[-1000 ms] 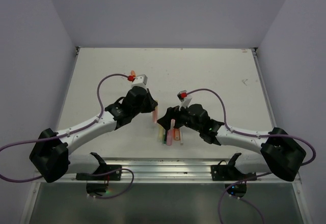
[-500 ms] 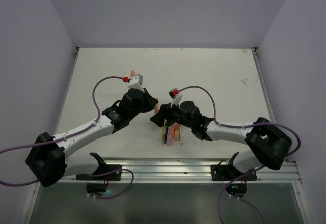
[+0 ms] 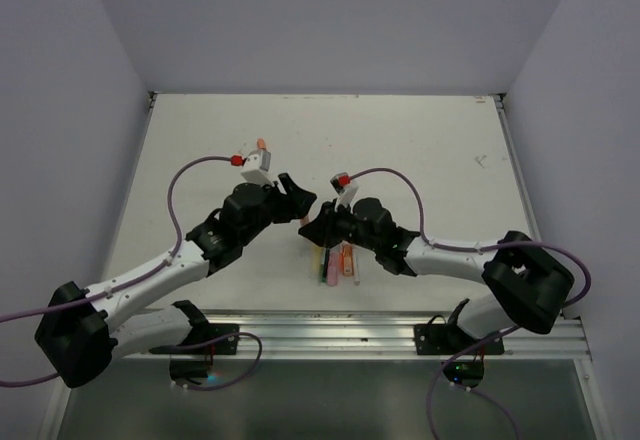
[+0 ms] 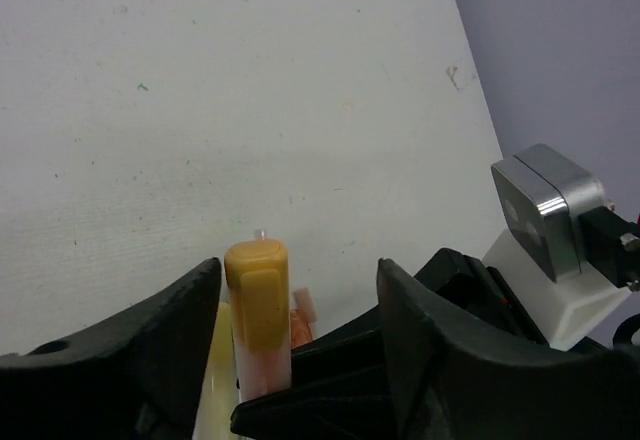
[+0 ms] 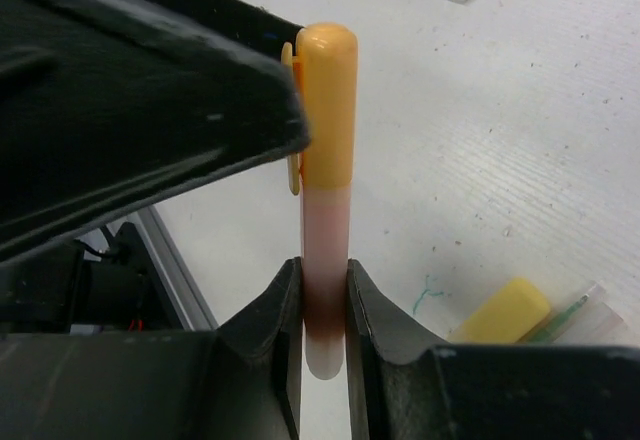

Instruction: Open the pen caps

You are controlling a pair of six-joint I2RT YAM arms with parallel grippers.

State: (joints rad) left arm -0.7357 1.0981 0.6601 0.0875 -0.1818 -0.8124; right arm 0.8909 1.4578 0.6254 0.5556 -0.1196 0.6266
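Note:
My left gripper will next pull open the orange pen cap (image 5: 327, 100) by its sides; my right gripper holds the pink body.
A pen (image 5: 326, 260) with a pale pink body stands upright, its orange pen cap (image 5: 327, 100) still on top. My right gripper (image 5: 325, 295) is shut on the lower body. My left gripper (image 4: 297, 272) is open, its fingers either side of the same cap (image 4: 257, 295), with a clear gap on the right side. In the top view the left gripper (image 3: 300, 203) and right gripper (image 3: 312, 225) meet at the table's middle. The other pens (image 3: 336, 262) lie in a bunch just below the right gripper.
A yellow highlighter (image 5: 500, 312) and a thin green pen (image 5: 566, 310) lie on the white table (image 3: 420, 150) under the right wrist. A small orange piece (image 3: 261, 144) lies behind the left arm. A metal rail (image 3: 320, 330) runs along the near edge.
The right gripper has closed on the pen's body. The left gripper, shut before, has opened around the cap, and the left arm has drawn back a little.

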